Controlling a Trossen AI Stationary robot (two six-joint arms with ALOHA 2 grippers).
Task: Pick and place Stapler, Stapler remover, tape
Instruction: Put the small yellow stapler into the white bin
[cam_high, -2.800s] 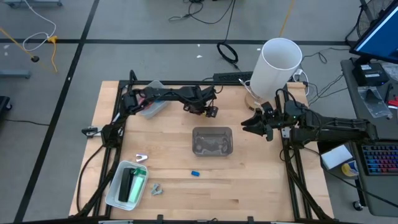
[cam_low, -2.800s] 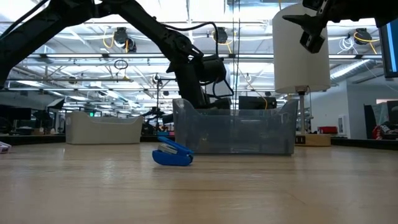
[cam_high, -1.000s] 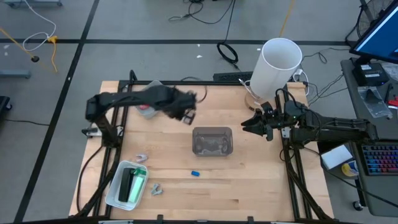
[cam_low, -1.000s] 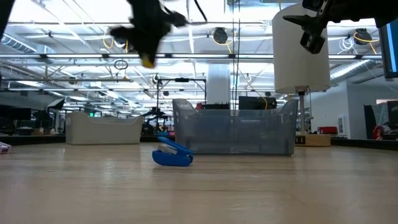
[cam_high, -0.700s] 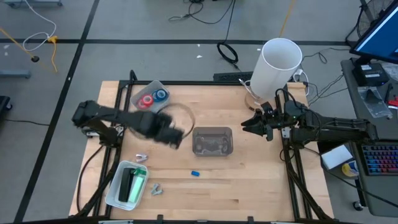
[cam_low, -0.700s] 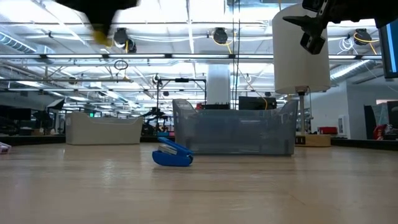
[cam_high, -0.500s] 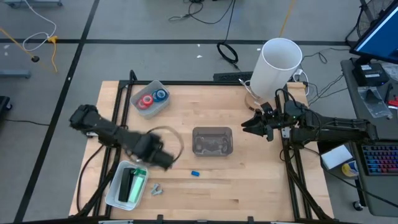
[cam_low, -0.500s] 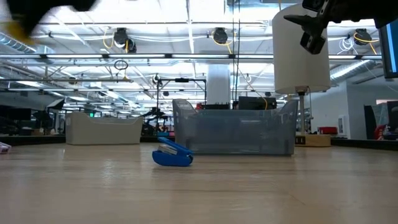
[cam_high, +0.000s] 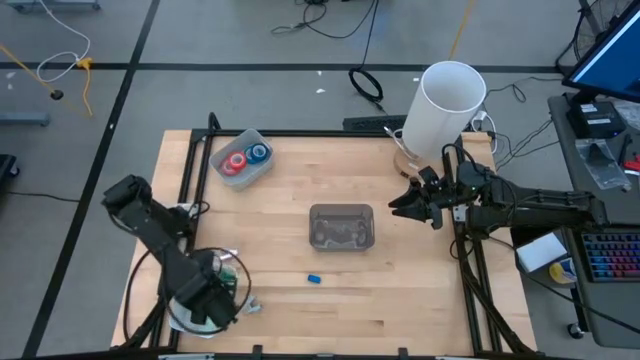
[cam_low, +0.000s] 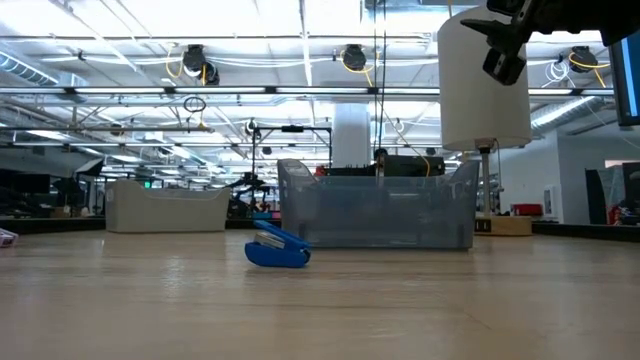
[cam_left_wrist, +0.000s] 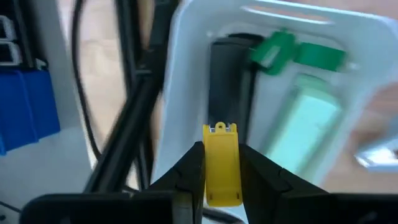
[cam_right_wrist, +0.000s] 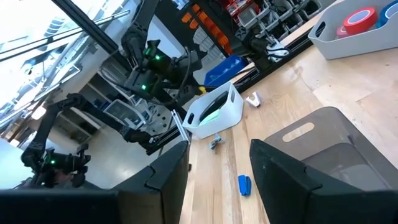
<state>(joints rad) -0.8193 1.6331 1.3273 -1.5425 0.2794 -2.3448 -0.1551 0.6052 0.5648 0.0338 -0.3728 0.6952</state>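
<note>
The left gripper still has to lower the yellow object (cam_left_wrist: 222, 165) before letting it go, because it hangs above the white tray and its staplers in the left wrist view.
My left gripper (cam_left_wrist: 221, 155) is shut on a small yellow object (cam_left_wrist: 221, 168), held over the white tray (cam_left_wrist: 186, 74) at the table's near left corner (cam_high: 205, 300). A black stapler (cam_left_wrist: 227, 81) and a green stapler (cam_left_wrist: 308, 121) lie in that tray. Red and blue tape rolls (cam_high: 243, 158) sit in a grey tray at the far left. A small blue stapler lies on the wood in front of the clear bin (cam_high: 342, 226). My right gripper (cam_high: 400, 205) hangs open, up off the table to the right of the bin, with nothing between its fingers. My left gripper pinches the yellow object's two long sides (cam_left_wrist: 211, 180) between its two fingers (cam_left_wrist: 186, 171). The fingers lie along it, and its free end (cam_left_wrist: 221, 129) sticks out past the fingertips. It is lifted clear above the white tray.
A tall white cylinder (cam_high: 445, 105) stands at the far right on a wooden base. A small metal piece (cam_high: 250, 304) lies on the wood beside the white tray. The small blue stapler lies on the wood between the clear bin and the table's near edge.
My left arm has swung from the far left, near the tape tray, toward the table's near left corner, carrying the yellow object. It now stands over the white tray. It has left the low view.
</note>
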